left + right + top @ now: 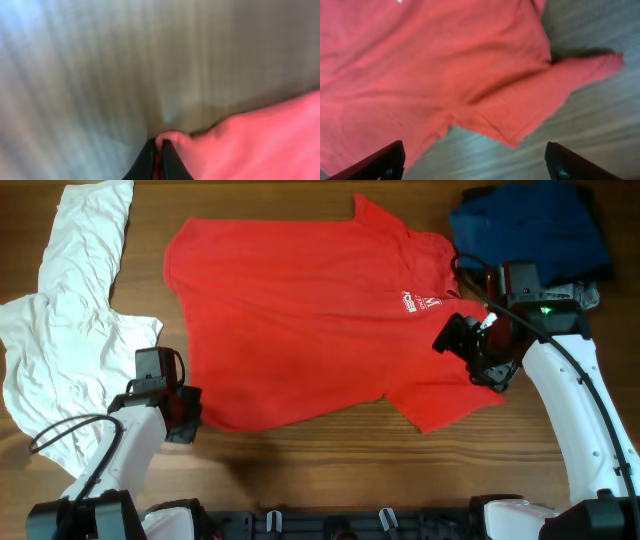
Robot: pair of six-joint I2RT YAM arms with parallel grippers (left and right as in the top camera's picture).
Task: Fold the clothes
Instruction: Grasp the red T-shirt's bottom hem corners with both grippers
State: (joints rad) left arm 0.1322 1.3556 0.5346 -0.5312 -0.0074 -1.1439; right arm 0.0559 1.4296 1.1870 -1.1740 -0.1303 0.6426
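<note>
My right gripper should next take hold of the red T-shirt (300, 320) by its near sleeve, opposite the pinched hem corner, to fold that side of the T-shirt evenly inward.
A red short-sleeved T-shirt (300, 320) with small white chest lettering (420, 302) lies spread flat on the wooden table. My left gripper (182, 412) sits at the shirt's front-left hem corner and is shut on the red fabric (165, 137), which shows pinched between the black fingers (157, 150). My right gripper (478, 352) hovers over the shirt's right sleeve (555, 90), open and empty, its two fingers wide apart (475, 162). A large white shirt (70, 310) lies crumpled at the far left. A dark blue piece (530, 230) lies bunched at the back right.
Bare wood runs along the front edge (330, 465) between the two arm bases. A small grey piece (580, 292) shows beside the blue heap at the right edge.
</note>
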